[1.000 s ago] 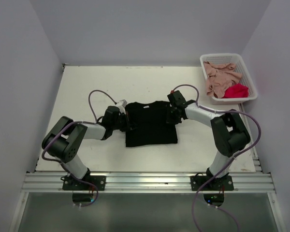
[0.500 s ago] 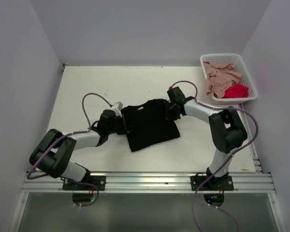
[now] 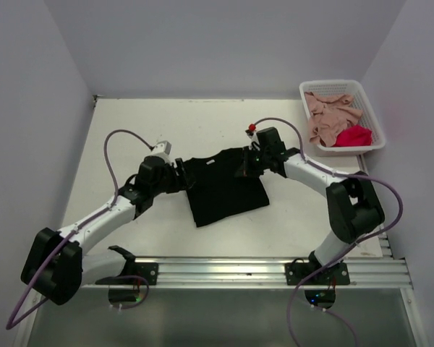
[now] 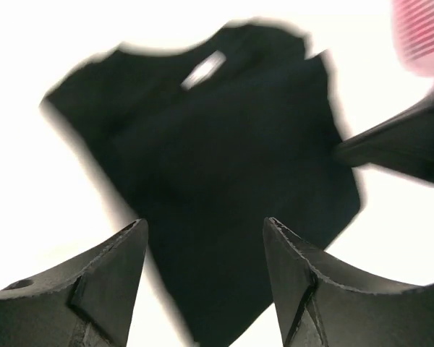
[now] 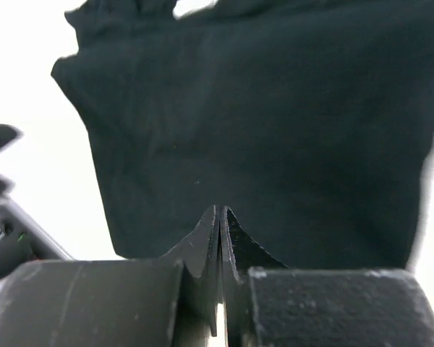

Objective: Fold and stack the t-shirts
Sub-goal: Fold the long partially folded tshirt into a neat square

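The folded black t-shirt should slide to its stacking place still folded, so my left gripper will next grab its side edge beside it, layers together.
A black t-shirt lies folded into a rectangle in the middle of the table, turned slightly anticlockwise. My left gripper hangs just off its left edge. Its jaws are open with nothing between them, and the shirt lies under and beyond the left gripper. My right gripper is at the shirt's top right corner. The right gripper is shut with its tips over the black cloth; no cloth shows between them. A pink t-shirt and a red t-shirt lie crumpled in the basket.
The white lattice basket stands at the table's back right corner. Walls close in the table on the left, back and right. An aluminium rail runs along the near edge by the arm bases.
The shirt was dragged and turned anticlockwise, its left side coming nearer. My left gripper has since opened, let go of it and drawn back to the left. The right gripper shifted slightly left.
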`<state>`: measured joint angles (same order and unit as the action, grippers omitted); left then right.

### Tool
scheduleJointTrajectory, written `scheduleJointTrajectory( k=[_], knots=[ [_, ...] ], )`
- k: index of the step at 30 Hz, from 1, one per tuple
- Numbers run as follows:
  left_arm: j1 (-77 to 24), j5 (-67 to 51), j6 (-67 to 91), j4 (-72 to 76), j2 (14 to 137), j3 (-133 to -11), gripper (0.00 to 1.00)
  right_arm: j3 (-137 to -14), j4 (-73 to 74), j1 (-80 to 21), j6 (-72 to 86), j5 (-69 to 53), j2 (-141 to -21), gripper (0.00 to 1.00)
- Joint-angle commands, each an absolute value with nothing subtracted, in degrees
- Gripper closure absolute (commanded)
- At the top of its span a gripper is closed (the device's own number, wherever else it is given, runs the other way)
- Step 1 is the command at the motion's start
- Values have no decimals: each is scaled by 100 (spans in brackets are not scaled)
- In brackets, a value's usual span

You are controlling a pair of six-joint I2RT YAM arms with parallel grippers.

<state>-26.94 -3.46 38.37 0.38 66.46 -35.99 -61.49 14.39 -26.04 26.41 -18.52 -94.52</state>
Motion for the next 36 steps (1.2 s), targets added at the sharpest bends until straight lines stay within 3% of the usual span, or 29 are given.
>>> scheduleJointTrajectory(
  k=[1,4,12,16,23,36],
  knots=[
    [-2698,27,4095,-801,6636,-2964,30,-6003,862,-2742,2909,-2803,-9861,100],
    [-2698,-237,4244,-484,6566,-2453,28,-6020,695,-2786,3041,-2953,-10186,100],
    [-2698,-562,4385,675,6582,-1714,14,-6056,633,-2839,3164,-2962,-10687,100],
    [-2698,-807,4623,1317,6846,-1285,0,-6003,677,-2848,3155,-2848,-10793,100],
    [-2698,-1599,5325,2899,7830,-791,2,-5924,765,-2856,3076,-2672,-10855,100],
    [-2716,-1239,5431,1925,8823,-1880,0,-5783,642,-2865,3085,-2628,-10872,100]
  ],
)
